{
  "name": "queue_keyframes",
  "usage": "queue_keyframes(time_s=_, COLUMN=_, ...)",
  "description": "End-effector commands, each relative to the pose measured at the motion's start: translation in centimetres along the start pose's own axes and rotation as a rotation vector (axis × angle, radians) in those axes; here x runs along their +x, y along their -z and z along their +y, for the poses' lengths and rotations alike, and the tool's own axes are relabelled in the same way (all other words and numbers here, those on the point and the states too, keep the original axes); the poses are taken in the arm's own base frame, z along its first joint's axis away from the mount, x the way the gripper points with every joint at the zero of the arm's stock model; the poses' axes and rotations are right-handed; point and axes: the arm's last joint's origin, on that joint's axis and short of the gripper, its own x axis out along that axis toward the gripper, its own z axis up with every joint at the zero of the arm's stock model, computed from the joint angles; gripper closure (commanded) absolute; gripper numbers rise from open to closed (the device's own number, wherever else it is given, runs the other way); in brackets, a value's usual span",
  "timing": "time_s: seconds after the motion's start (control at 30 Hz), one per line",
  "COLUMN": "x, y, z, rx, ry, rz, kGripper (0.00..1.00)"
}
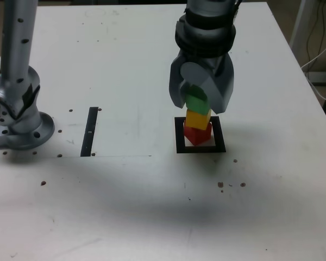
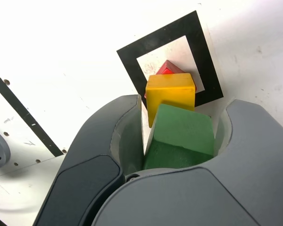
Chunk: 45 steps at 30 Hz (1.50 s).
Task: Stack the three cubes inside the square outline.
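My gripper is ready to open: the green cube's lower edge rests on the yellow cube in the exterior view, so the green cube would stay standing.
The three cubes stand in one column inside the square outline, right of the middle in the exterior view. The red cube is at the bottom, turned corner-on and mostly covered. The yellow cube rests on it. The green cube lies on top, a little skewed. My gripper comes down from above with its grey jaws close against two sides of the green cube.
A thin black strip lies on the white table at the exterior view's left, beside a faint pencil line. The arm's grey base stands at the far left edge. Small screw holes dot the tabletop.
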Motion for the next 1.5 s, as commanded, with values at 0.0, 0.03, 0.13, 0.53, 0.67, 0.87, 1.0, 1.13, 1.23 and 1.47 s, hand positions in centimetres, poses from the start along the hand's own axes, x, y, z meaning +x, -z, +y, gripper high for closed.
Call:
queue_keyframes(time_s=0.0, x=0.0, y=0.1, z=0.0, rx=0.001, ry=-0.003, rz=0.005, kGripper=0.59)
queue_keyframes(time_s=0.03, x=0.1, y=0.1, z=0.0, rx=0.001, ry=-0.004, rz=0.007, kGripper=0.57)
queue_keyframes(time_s=0.13, x=0.2, y=0.2, z=0.0, rx=0.0, ry=-0.006, rz=0.014, kGripper=0.48)
queue_keyframes(time_s=0.53, x=0.4, y=0.3, z=0.0, rx=-0.008, ry=-0.021, rz=0.024, kGripper=0.01)
queue_keyframes(time_s=0.67, x=0.3, y=0.3, z=0.0, rx=-0.01, ry=-0.026, rz=0.022, kGripper=0.01)
queue_keyframes(time_s=0.87, x=0.0, y=0.7, z=0.0, rx=-0.011, ry=-0.032, rz=0.018, kGripper=0.01)
queue_keyframes(time_s=1.0, x=-0.3, y=1.2, z=0.0, rx=-0.012, ry=-0.035, rz=0.019, kGripper=0.01)
queue_keyframes(time_s=1.13, x=-1.0, y=1.9, z=-0.1, rx=-0.013, ry=-0.04, rz=0.014, kGripper=0.01)
queue_keyframes(time_s=1.23, x=-1.8, y=2.9, z=-0.2, rx=-0.013, ry=-0.04, rz=0.007, kGripper=0.01)
queue_keyframes(time_s=1.47, x=-3.3, y=6.0, z=-0.6, rx=-0.012, ry=-0.028, rz=-0.007, kGripper=0.01)
